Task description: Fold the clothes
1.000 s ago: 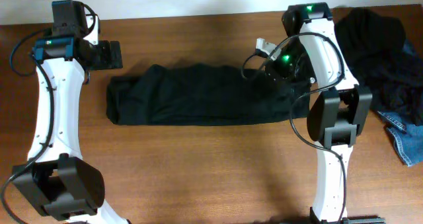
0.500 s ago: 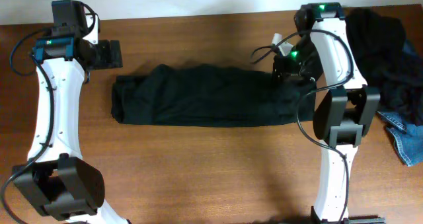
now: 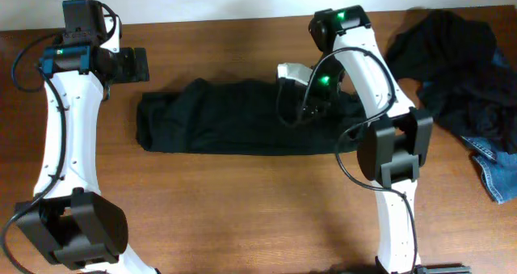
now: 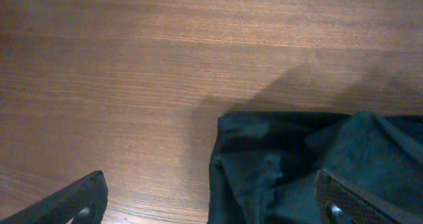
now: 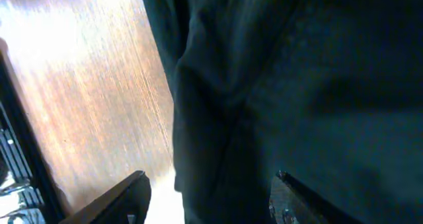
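Note:
The long black garment [image 3: 234,116] needs to be spread for folding. My right gripper should next press down on its wrinkled end part [image 3: 329,148] with closed fingertips and push the cloth to do that.
A long black garment [image 3: 234,116] lies flat and wrinkled across the middle of the table, one of the clothes. My left gripper [image 3: 134,66] hovers open just behind its left end, and in the left wrist view that end [image 4: 297,164] lies between and ahead of the spread fingers [image 4: 79,201], which touch nothing. My right gripper [image 3: 305,111] is low over the garment's right part. In the right wrist view its jaws stand apart above the dark fabric [image 5: 264,85], whose edge runs between the fingertips [image 5: 122,199]; nothing is pinched.
A heap of more dark clothes [image 3: 452,56] lies at the back right corner, with a blue denim piece [image 3: 494,170] at the right edge. Bare wooden table [image 3: 242,209] stretches in front of the garment. Both arm bases stand near the front edge.
My right gripper has opened and let go of the garment's right end, then swung left over the fabric. The garment shifted slightly to the right. The left arm has not moved.

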{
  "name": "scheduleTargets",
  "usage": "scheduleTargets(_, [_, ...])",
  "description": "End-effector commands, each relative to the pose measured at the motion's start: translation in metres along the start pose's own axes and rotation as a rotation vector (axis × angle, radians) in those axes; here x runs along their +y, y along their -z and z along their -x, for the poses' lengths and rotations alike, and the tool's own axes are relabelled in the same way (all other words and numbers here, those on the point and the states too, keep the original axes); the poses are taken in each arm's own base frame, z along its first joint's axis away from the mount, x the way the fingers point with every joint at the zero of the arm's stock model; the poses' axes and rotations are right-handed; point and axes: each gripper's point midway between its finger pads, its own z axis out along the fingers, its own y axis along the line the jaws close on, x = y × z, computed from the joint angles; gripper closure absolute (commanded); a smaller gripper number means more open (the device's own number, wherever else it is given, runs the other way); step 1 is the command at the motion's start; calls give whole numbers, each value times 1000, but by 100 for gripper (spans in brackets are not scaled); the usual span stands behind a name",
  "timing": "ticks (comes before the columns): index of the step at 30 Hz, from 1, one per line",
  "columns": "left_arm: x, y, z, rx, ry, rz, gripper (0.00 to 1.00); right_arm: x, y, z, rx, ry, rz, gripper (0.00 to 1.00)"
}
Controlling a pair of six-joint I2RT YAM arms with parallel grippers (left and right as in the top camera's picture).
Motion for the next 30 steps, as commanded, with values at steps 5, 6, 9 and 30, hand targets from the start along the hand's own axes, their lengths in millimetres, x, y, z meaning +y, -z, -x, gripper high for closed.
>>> scheduleTargets(5, [-5,13,8,-46,10,-44,1,59,94,41,-296,-160,-65,1])
scheduleTargets(6, [-6,13,9,-50,11,-50,1,65,96,48,-334,-152,-29,11])
scheduleTargets(9, [-7,13,11,-58,11,-51,1,58,90,49,-332,-165,-27,83])
scheduleTargets(30, [-17,-17,2,4,7,-97,1,-3,-18,-75,192,-1136,-294,96])
